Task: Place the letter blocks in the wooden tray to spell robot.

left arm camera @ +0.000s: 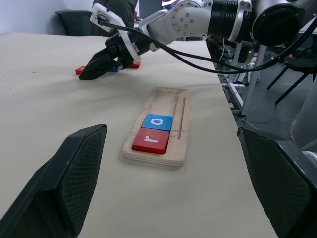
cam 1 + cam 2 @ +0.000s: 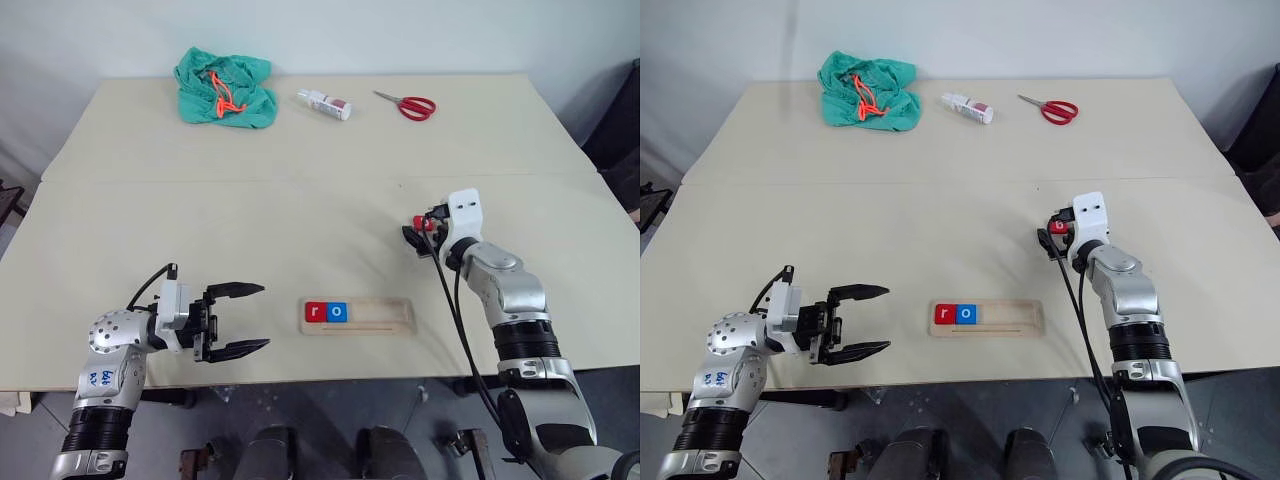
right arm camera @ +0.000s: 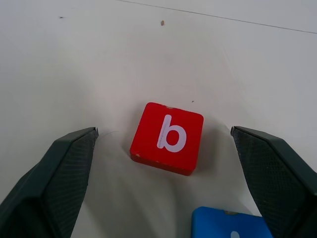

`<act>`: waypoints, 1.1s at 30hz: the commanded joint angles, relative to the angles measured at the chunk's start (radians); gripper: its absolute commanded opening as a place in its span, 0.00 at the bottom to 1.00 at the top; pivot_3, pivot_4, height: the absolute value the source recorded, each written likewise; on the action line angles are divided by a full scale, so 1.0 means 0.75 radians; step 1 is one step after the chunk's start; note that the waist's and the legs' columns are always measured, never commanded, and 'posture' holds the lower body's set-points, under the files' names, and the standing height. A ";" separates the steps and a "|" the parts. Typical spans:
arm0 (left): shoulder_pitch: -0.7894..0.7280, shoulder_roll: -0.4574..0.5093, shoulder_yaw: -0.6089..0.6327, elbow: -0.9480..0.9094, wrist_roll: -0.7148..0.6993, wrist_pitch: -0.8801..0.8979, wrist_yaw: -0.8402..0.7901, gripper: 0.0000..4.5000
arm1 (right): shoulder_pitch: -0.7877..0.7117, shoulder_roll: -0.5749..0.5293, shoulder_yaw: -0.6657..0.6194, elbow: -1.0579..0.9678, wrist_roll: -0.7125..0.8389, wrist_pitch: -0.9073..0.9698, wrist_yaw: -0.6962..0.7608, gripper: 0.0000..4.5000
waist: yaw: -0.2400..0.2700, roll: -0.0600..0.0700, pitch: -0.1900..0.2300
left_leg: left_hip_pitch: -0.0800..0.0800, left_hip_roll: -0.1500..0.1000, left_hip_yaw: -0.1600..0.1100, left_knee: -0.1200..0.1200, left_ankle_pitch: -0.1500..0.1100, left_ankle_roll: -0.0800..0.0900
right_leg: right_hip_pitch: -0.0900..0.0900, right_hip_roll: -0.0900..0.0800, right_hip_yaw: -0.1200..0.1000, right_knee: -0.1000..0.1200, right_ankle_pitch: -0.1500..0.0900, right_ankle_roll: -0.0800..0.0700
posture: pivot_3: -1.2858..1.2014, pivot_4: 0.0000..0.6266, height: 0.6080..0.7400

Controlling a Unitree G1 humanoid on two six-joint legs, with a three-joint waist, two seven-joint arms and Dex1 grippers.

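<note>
The red b block should next be grabbed by its side edges with my right gripper, so that I can add the b to the word robot.
The wooden tray (image 2: 385, 316) lies near the table's front edge. A red "r" block (image 2: 316, 312) and a blue "o" block (image 2: 337, 312) sit side by side at its left end. To the tray's left, my left gripper (image 2: 240, 318) hangs open and empty, pointing at it. Farther back on the right, my right gripper (image 3: 163, 131) is open low over the table. A red "b" block (image 3: 167, 138) lies flat between its fingers, touching neither. A blue block (image 3: 230, 225) lies just beside the "b". In the left wrist view another red block (image 1: 79, 70) lies by that gripper.
At the table's far side lie a green cloth (image 2: 225, 88) with an orange cord, a small white bottle (image 2: 324, 104) and red-handled scissors (image 2: 407, 105). A seam (image 2: 300, 181) crosses the tabletop between them and the tray.
</note>
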 commanded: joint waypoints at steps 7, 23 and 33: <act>-0.008 0.013 0.013 -0.033 -0.040 -0.009 -0.021 1.00 | 0.008 0.036 -0.011 -0.069 -0.024 -0.001 -0.050 0.43 | -0.002 0.000 0.000 | 0.000 0.000 -0.001 0.000 0.000 0.000 | 0.000 0.000 0.000 0.000 0.000 0.000 | 0.52 0.24 1.00; -0.091 0.057 0.028 0.147 -0.036 -0.021 -0.147 1.00 | 0.541 -0.014 -0.214 -1.359 0.278 0.657 -0.095 0.32 | 0.024 0.000 0.000 | -0.001 -0.001 -0.002 0.000 0.000 0.000 | -0.002 0.000 0.001 0.002 0.000 0.000 | 0.52 0.24 1.00; -0.159 0.058 -0.004 0.225 -0.027 -0.025 -0.213 1.00 | 0.892 0.079 -0.293 -1.714 0.307 0.943 -0.240 0.32 | 0.033 0.000 0.000 | 0.000 -0.001 0.000 0.000 0.000 0.000 | -0.002 0.000 0.003 0.002 0.000 0.000 | 0.52 0.24 1.00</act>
